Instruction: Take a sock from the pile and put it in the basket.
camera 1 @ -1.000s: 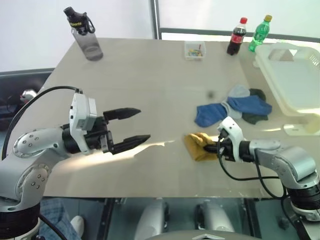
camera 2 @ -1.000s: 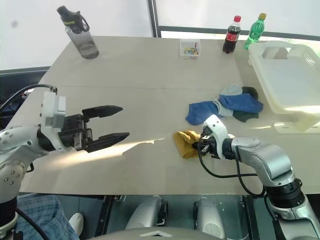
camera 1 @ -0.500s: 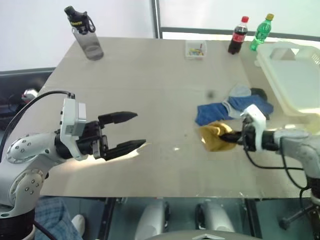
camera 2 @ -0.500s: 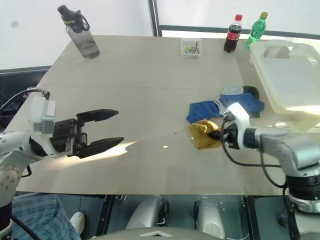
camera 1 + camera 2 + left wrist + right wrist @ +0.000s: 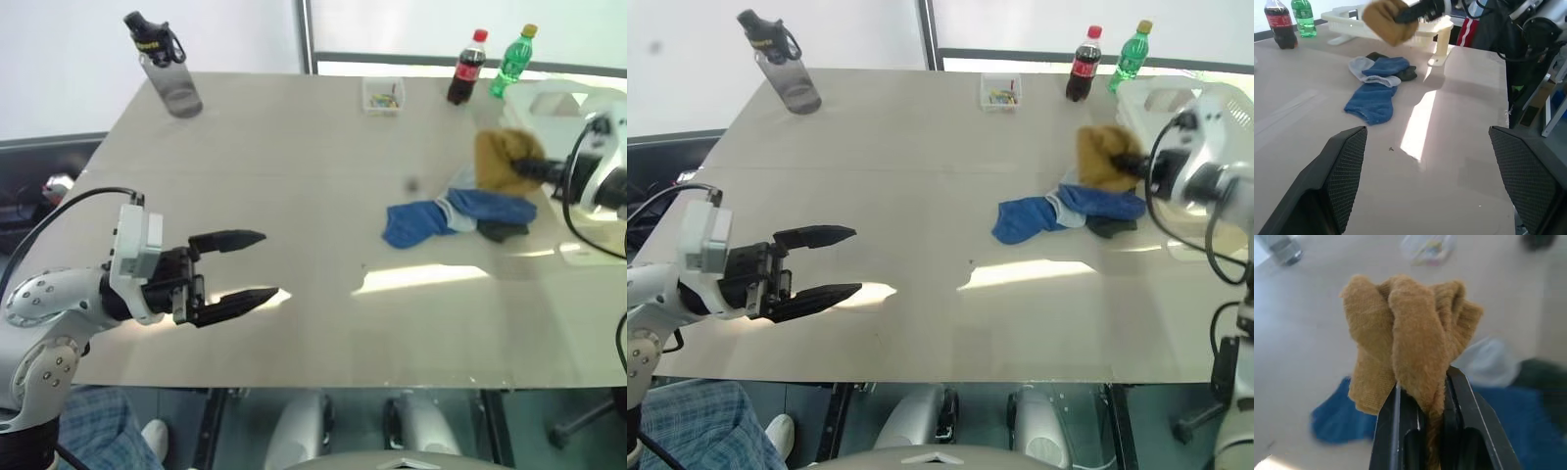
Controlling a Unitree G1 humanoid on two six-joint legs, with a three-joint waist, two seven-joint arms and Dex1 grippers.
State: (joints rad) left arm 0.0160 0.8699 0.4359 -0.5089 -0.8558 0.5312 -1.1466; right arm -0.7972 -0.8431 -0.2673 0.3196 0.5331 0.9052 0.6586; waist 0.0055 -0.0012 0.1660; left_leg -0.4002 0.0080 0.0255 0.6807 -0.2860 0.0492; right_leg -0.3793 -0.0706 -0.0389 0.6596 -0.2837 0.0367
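Note:
The mustard sock (image 5: pixel 502 162) hangs above the pile, short of the whitish basket (image 5: pixel 560 110). My right gripper needs to move the sock toward the basket before releasing it.
My right gripper (image 5: pixel 521 168) is shut on a mustard-yellow sock (image 5: pixel 500 159), bunched up between its black fingers (image 5: pixel 1464 396) and held in the air above the pile (image 5: pixel 460 213) of blue, pale grey and dark socks. The whitish plastic basket (image 5: pixel 1146 100) stands at the table's right edge, just beyond the raised sock. Over the near left part of the table my left gripper (image 5: pixel 253 264) stands open and holds nothing; its two wide fingers (image 5: pixel 1342 161) frame the pile (image 5: pixel 1378 81) and the lifted sock (image 5: pixel 1388 19).
At the table's far edge stand a cola bottle (image 5: pixel 463 69) and a green bottle (image 5: pixel 510 63), with a small clear box (image 5: pixel 382 96) of coloured bits to their left. A grey water bottle (image 5: pixel 162 65) stands at the far left corner.
My right gripper has lifted the yellow sock off the table and carried it up and to the right, over the pile towards the basket. The left gripper has stayed almost in place, open.

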